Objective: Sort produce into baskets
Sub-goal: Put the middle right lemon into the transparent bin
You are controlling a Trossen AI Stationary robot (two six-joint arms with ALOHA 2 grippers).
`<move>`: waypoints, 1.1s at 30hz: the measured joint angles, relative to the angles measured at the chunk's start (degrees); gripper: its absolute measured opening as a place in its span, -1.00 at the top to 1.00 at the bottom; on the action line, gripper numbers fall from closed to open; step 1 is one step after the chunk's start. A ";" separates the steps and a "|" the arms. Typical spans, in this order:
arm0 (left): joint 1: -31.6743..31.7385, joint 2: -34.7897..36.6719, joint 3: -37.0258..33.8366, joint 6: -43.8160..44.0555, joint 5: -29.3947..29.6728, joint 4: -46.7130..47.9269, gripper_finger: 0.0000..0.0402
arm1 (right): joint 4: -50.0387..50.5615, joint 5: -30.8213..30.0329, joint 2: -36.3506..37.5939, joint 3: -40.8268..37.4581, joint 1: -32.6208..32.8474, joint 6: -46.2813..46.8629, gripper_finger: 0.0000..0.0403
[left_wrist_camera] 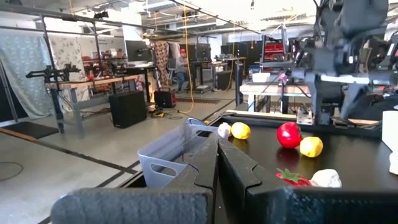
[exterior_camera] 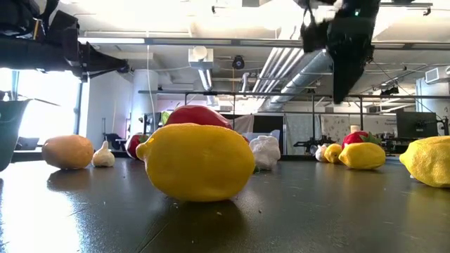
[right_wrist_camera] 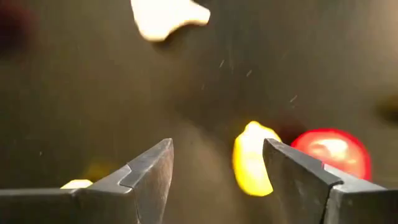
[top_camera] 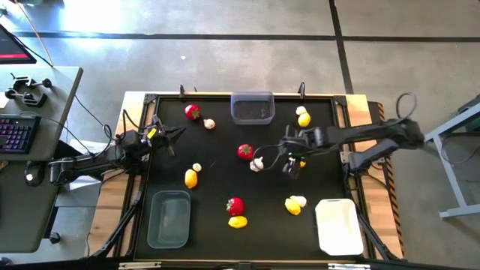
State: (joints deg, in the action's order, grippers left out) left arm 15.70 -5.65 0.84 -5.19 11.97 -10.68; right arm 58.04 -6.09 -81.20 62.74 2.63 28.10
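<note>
My right gripper should next pick up the lemon by its plump sides to sort it into the grey basket point(top_camera: 253, 109).
Produce lies scattered on the black table point(top_camera: 217, 187): red fruits point(top_camera: 245, 151) point(top_camera: 193, 112) point(top_camera: 235, 205), lemons point(top_camera: 191, 178) point(top_camera: 238, 222) point(top_camera: 292, 206) point(top_camera: 304, 118) and garlic bulbs point(top_camera: 257, 164) point(top_camera: 209, 124). Three baskets stand on it: a grey one point(top_camera: 252, 107) at the far edge, a grey one point(top_camera: 169, 218) near left, a white one point(top_camera: 339, 225) near right. My right gripper point(top_camera: 291, 168) hangs open over the middle, pointing down, just right of a garlic bulb, with nothing between its fingers point(right_wrist_camera: 158, 165). My left gripper point(top_camera: 178, 133) is shut and level at the left side.
In the low view a lemon point(exterior_camera: 197, 161) lies close in front with a red fruit point(exterior_camera: 199, 114) behind it. The right wrist view shows a lemon point(right_wrist_camera: 250, 163) and a red fruit point(right_wrist_camera: 333, 152) below the open fingers. A desk with a keyboard point(top_camera: 16, 133) stands left of the table.
</note>
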 joint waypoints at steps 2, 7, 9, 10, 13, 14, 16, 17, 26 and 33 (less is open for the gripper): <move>0.00 0.00 0.00 0.04 -0.01 0.03 1.00 | 0.89 1.80 -2.53 0.00 -0.08 0.46 -0.20; 0.00 0.00 0.00 0.04 -0.02 0.05 1.00 | 2.44 2.70 -9.96 0.04 -0.11 0.22 -0.20; 0.00 0.00 0.00 0.28 -0.01 0.05 1.00 | 2.83 2.07 -12.78 0.04 -0.25 0.15 -0.20; 0.00 0.00 0.00 0.42 -0.02 0.05 1.00 | 3.13 2.08 -14.08 0.04 -0.34 0.17 -0.20; 0.00 0.00 0.00 0.45 -0.02 0.07 1.00 | 4.85 1.09 -17.35 0.53 -0.32 0.09 -0.20; 0.00 0.00 0.00 0.45 -0.02 0.07 1.00 | 5.47 0.36 -18.16 0.86 -0.32 -0.11 -0.20; 0.00 0.00 0.00 0.42 -0.02 0.07 1.00 | 6.79 -0.88 -19.67 1.37 -0.32 -1.19 -0.20; 0.00 0.00 0.00 0.24 -0.02 0.05 1.00 | 7.44 -1.75 -20.41 1.58 -0.32 -1.57 -0.20; 0.00 0.00 0.00 0.04 0.00 0.05 1.00 | 11.88 -5.78 -21.67 2.78 -0.68 -5.51 -0.20; 0.01 0.00 0.00 0.44 0.52 0.07 1.00 | 19.10 -4.11 -21.67 2.75 -3.66 2.83 -0.20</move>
State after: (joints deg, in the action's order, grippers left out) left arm 15.71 -5.65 0.84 -4.75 12.49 -10.61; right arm 77.15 -10.20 -102.87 65.49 -1.04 30.93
